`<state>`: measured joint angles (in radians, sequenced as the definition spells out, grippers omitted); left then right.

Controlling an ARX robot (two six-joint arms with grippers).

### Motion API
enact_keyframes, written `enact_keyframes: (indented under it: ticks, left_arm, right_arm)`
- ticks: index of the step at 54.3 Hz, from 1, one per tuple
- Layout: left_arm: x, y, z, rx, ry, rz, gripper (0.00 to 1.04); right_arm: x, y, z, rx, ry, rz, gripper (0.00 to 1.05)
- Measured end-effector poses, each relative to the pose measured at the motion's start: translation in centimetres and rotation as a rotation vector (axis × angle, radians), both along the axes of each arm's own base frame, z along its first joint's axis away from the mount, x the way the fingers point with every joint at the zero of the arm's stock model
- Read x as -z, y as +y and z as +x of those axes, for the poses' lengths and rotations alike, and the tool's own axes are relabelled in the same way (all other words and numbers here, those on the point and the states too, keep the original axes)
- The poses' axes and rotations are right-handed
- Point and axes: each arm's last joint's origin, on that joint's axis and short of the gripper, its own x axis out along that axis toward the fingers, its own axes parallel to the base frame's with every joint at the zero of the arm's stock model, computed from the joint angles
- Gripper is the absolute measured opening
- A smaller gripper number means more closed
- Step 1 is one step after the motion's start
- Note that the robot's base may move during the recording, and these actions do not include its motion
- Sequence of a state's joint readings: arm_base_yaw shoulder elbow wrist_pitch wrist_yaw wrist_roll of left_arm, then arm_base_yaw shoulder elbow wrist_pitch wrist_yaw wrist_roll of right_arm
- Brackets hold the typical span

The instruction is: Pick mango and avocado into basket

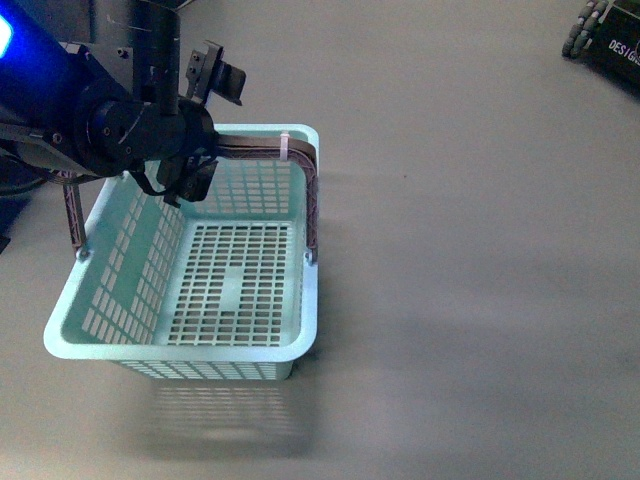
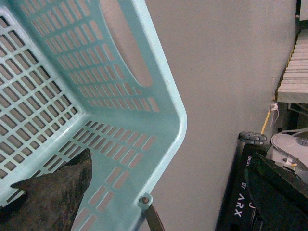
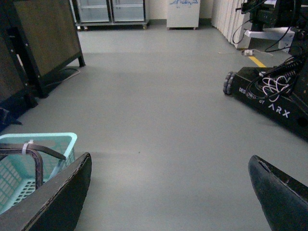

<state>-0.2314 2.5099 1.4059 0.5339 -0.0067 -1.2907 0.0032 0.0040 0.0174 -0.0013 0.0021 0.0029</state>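
The basket's brown handle is the part my left gripper will grab next, to lift the empty light blue basket and carry it to the mango and avocado.
The light blue basket (image 1: 310, 300) sits at the left of the front view, and no fruit shows on its slotted floor. Its brown handle (image 1: 315, 200) is folded back across the far rim, with a pale tie on it. My left gripper (image 1: 205, 125) hangs open over the basket's far left corner. In the left wrist view the basket's wall and rim (image 2: 173, 110) fill the left half of the frame, and one dark finger (image 2: 57, 192) sits above the floor slots. My right gripper (image 3: 168, 192) is open over bare grey floor, with the basket's corner (image 3: 57, 139) beside it. The mango and the avocado are out of view.
A black wheeled ARX robot base (image 3: 269, 96) stands on the grey floor to the right, also seen as a dark base (image 1: 610, 40) and a black body (image 2: 240, 202). A dark cabinet (image 3: 43, 43) and glass-door fridges (image 3: 110, 9) stand farther off.
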Motion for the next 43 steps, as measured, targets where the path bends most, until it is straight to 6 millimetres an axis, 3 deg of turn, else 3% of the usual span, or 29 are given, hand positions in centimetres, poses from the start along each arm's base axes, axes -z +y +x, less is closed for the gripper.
enact_keyframes:
  ticks: [17, 33, 38, 43]
  left_arm:
    - [0.5, -0.1, 0.1, -0.067, -0.009, -0.074, 0.36]
    - [-2.1, 0.8, -3.3, -0.108, 0.050, -0.116, 0.34]
    - [-4.5, 1.1, -4.7, -0.106, 0.035, -0.120, 0.34]
    - [-8.3, 1.5, -6.4, -0.095, -0.011, -0.119, 0.34]
  right_arm:
    - [0.0, 0.0, 0.0, 0.000, 0.000, 0.000, 0.96]
    - [0.0, 0.0, 0.0, 0.000, 0.000, 0.000, 0.96]
    - [0.0, 0.0, 0.0, 0.000, 0.000, 0.000, 0.96]
    - [0.0, 0.0, 0.0, 0.000, 0.000, 0.000, 0.96]
